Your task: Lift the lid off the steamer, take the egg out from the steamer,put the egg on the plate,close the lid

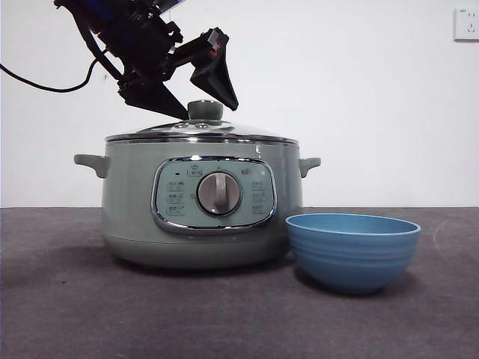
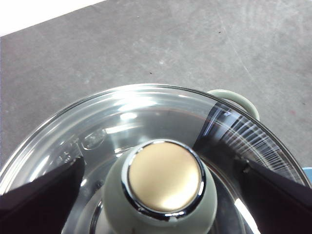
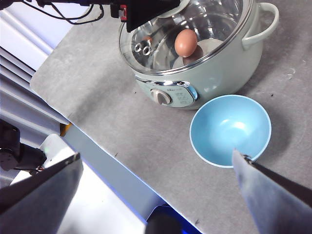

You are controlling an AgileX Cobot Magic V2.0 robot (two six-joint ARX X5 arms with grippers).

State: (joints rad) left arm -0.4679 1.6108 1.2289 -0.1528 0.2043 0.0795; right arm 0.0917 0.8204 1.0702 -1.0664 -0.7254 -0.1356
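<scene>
Once the lid is off, my right gripper grabs the brown egg by the facing sides of its middle next, since the egg slopes away to rounded ends.
The sage-green steamer stands on the dark table with its glass lid on. My left gripper hangs open just above the lid, one jaw on each side of the lid's knob, apart from it. In the left wrist view the knob sits between the open jaws of the left gripper. A brown egg shows through the lid inside the steamer. The blue bowl stands empty beside the steamer. My right gripper is open and empty, high above the table's front edge.
The bowl nearly touches the steamer's front right side. The steamer's side handles stick out left and right. The table's front edge runs below the right gripper. A wall socket is at the top right.
</scene>
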